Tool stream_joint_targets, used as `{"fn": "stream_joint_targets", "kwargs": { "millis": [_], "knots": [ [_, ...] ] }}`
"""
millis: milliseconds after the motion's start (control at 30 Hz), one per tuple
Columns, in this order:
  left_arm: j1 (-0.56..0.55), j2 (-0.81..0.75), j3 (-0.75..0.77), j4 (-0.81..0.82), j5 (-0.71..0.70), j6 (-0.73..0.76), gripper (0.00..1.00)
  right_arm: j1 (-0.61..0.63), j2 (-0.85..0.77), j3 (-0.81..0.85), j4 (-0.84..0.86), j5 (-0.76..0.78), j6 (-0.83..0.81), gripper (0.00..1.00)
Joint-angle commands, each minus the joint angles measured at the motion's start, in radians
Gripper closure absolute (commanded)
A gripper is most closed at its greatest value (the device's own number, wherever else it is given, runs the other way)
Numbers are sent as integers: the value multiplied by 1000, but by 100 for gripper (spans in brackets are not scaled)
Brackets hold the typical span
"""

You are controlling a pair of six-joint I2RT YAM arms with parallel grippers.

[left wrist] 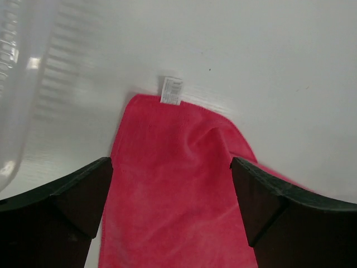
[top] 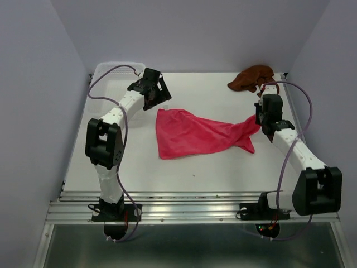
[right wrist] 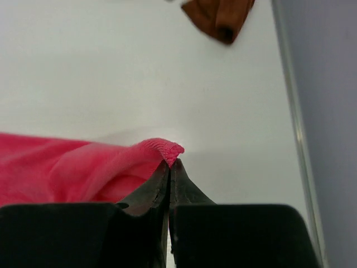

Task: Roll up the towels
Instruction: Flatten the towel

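Observation:
My left gripper grabs the pink towel's near left corner next, opposite my right gripper, to stretch the towel for rolling.
A bright pink-red towel (top: 195,134) lies spread across the middle of the table, its right end bunched and lifted. My right gripper (top: 261,124) is shut on that end, and in the right wrist view a corner of the pink towel (right wrist: 162,148) is pinched at the tip of the right gripper (right wrist: 170,166). My left gripper (top: 153,94) hovers just past the towel's far left corner. In the left wrist view the left gripper (left wrist: 170,170) stands wide open above the pink towel (left wrist: 167,184), whose white label (left wrist: 171,91) shows. The rust brown towel (top: 251,78) lies crumpled at the back right.
A translucent white plastic basket (top: 106,72) stands at the back left corner, close to the left of my left gripper, and the basket (left wrist: 14,84) fills the left edge of the left wrist view. The brown towel (right wrist: 220,14) lies beyond my right gripper. Walls enclose both sides.

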Motion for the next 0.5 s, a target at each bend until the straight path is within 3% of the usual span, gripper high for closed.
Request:
{"fn": "stream_joint_targets", "kwargs": {
  "millis": [0, 167, 467],
  "knots": [
    [-17, -1, 95, -28, 60, 54, 1, -79, 99, 22, 49, -99, 66, 99],
    [-63, -88, -18, -51, 1, 51, 1, -88, 136, 18, 55, -137, 54, 99],
    [-155, -436, -668, -33, 61, -147, 1, -88, 84, -16, 59, -188, 78, 99]
  ]
}}
